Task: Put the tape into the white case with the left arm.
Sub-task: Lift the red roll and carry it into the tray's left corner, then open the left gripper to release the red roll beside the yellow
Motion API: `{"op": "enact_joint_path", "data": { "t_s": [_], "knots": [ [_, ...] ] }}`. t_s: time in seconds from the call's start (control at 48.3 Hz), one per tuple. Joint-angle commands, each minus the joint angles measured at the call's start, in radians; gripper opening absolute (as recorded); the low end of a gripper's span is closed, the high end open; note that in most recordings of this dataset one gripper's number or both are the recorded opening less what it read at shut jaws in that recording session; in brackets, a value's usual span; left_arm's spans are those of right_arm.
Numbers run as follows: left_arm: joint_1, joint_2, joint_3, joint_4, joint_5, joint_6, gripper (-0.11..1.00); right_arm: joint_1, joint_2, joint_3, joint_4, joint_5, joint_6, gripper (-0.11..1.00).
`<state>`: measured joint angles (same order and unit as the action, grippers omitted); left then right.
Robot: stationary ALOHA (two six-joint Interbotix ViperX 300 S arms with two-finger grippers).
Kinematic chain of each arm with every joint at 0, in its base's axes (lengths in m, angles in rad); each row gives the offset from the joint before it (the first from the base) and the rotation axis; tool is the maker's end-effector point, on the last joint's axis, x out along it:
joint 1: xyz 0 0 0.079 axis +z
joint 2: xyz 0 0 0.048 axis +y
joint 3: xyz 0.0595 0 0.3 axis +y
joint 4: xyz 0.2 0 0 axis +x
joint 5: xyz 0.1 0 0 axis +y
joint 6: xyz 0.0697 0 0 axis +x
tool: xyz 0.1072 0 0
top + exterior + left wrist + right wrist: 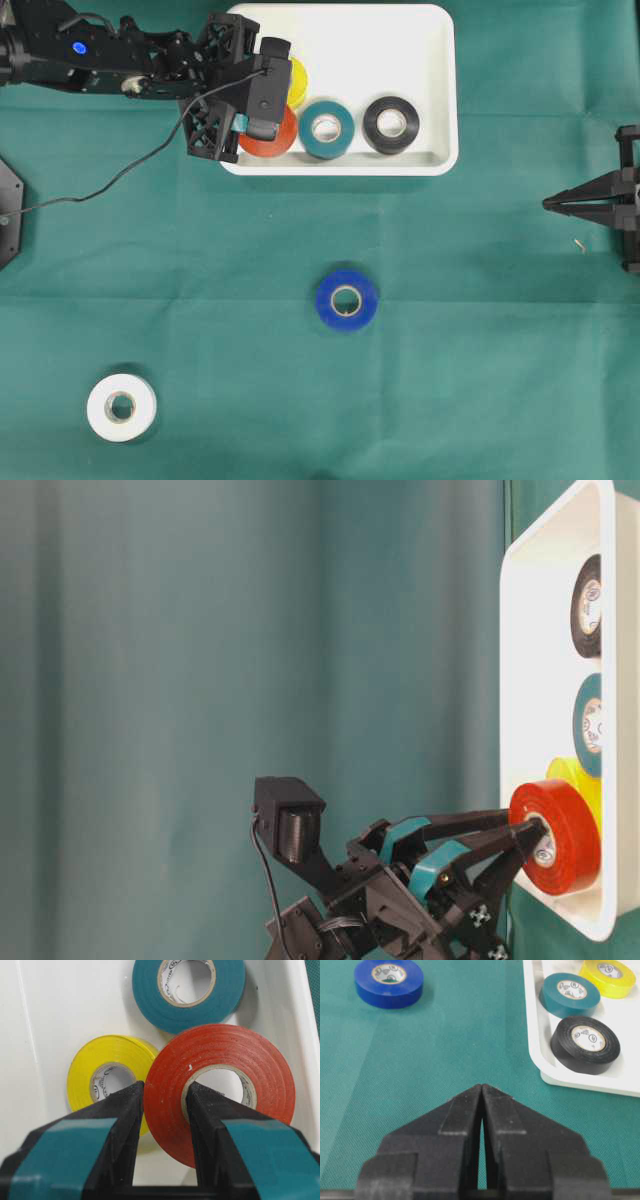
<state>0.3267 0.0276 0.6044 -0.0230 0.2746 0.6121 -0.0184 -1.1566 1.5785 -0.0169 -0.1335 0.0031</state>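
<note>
The red tape roll stands inside the white case's rim beside the teal roll, so my left gripper needs to open now and release it.
My left gripper (165,1087) is shut on a red tape (220,1075): one finger stands inside its core, the other against its outer face. The roll hangs tilted over the front left corner of the white case (340,168), partly over a yellow tape (107,1067). From table level the red tape (556,837) sits inside the case's rim (520,630); whether it touches the floor I cannot tell. Overhead, the wrist camera hides most of the red tape (270,145). My right gripper (548,204) rests shut and empty at the right edge of the cloth.
The case also holds a teal tape (326,128) and a black tape (391,123). A blue tape (346,300) lies mid-cloth and a white tape (121,407) at the front left. A loose black cable (120,178) trails left of the case.
</note>
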Motion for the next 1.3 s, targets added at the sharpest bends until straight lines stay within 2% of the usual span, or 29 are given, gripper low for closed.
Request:
{"op": "enact_joint_path", "data": {
  "t_s": [0.0, 0.414, 0.6, 0.683, 1.035, 1.283],
  "knots": [
    [0.002, -0.015, -0.021, 0.002, -0.006, 0.002, 0.25, 0.0, 0.006, -0.012, 0.0, -0.011, 0.003, -0.09],
    [0.002, -0.015, -0.025, 0.0, -0.008, -0.015, 0.28, 0.0, 0.006, -0.012, -0.002, -0.011, 0.003, -0.09],
    [0.002, -0.015, -0.02, 0.0, -0.009, -0.014, 0.8, 0.0, 0.006, -0.012, 0.0, -0.011, 0.003, -0.09],
    [0.002, -0.018, -0.017, 0.0, -0.009, -0.014, 0.94, 0.0, 0.006, -0.012, 0.0, -0.011, 0.002, -0.09],
    [-0.002, -0.041, -0.015, 0.0, -0.009, -0.015, 0.92, 0.0, 0.006, -0.011, 0.0, -0.011, 0.003, -0.09],
    [-0.029, -0.101, 0.026, -0.003, -0.011, -0.018, 0.91, 0.0, 0.006, -0.012, 0.0, -0.011, 0.003, -0.09]
  ]
}}
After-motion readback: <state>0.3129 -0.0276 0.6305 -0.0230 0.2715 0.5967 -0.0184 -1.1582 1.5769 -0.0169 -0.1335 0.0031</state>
